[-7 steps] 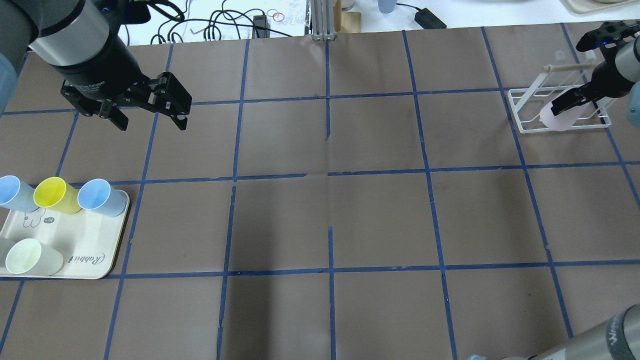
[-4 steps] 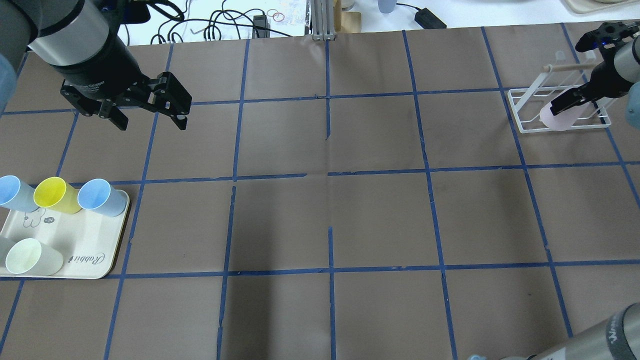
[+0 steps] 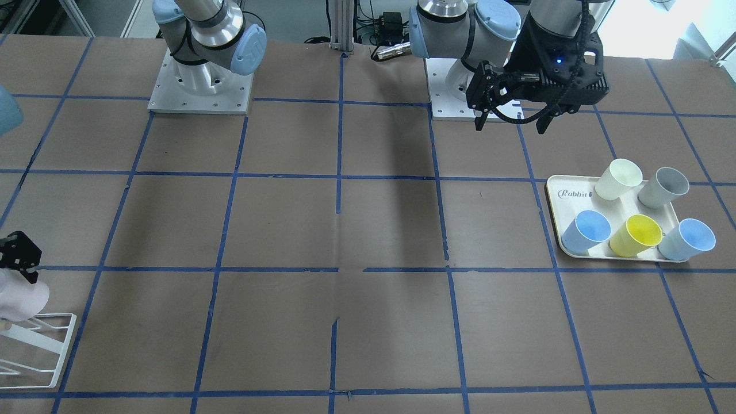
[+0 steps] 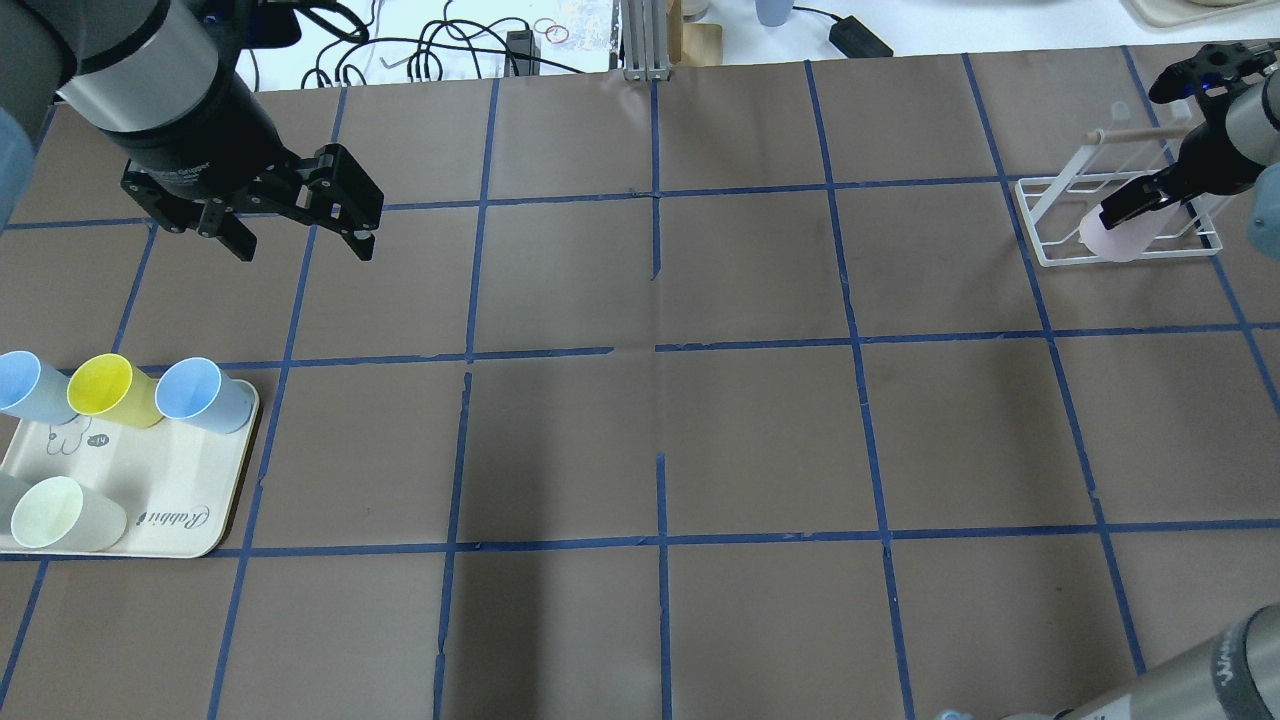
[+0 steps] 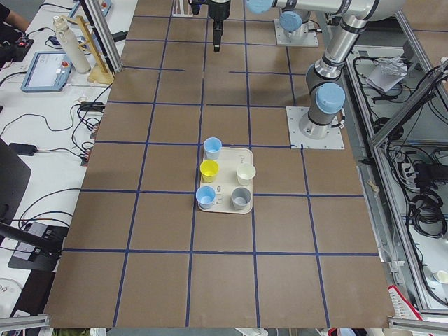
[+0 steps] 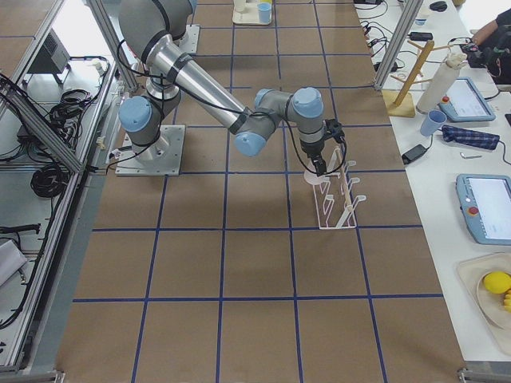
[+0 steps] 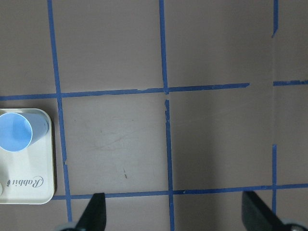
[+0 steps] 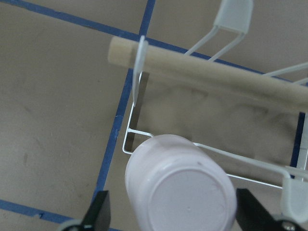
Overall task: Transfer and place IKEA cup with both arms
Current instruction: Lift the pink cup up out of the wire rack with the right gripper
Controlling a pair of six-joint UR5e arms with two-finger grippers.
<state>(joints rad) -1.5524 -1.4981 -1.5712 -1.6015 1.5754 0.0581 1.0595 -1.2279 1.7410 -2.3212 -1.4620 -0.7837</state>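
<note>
The pale pink cup's narrow base end (image 8: 190, 199) is for my right gripper to pick up next, leaving the cup's wide rim free for my other gripper.
The pale pink IKEA cup (image 4: 1120, 240) sits upside down on the white wire rack (image 4: 1045, 215) at the far right. It also shows in the front view (image 3: 20, 296) and the right wrist view (image 8: 180, 192). My right gripper (image 4: 1130, 212) is open and straddles the cup. In the right wrist view its fingers (image 8: 98, 214) stand on either side of the cup's base with a gap on the left. My left gripper (image 4: 300, 245) is open and empty. It hovers over the bare table at the back left, and also shows in the front view (image 3: 510, 123).
A cream tray (image 4: 170, 490) at the front left holds two blue cups, a yellow cup (image 4: 105, 390), a cream-white cup (image 3: 618, 178) and a grey cup (image 3: 664, 187). The rack has a wooden dowel (image 8: 202, 72). Cables and boxes lie beyond the table's far edge.
My right wrist has shifted very slightly. The pink cup stays in the same place on the rack. My left arm has not moved.
</note>
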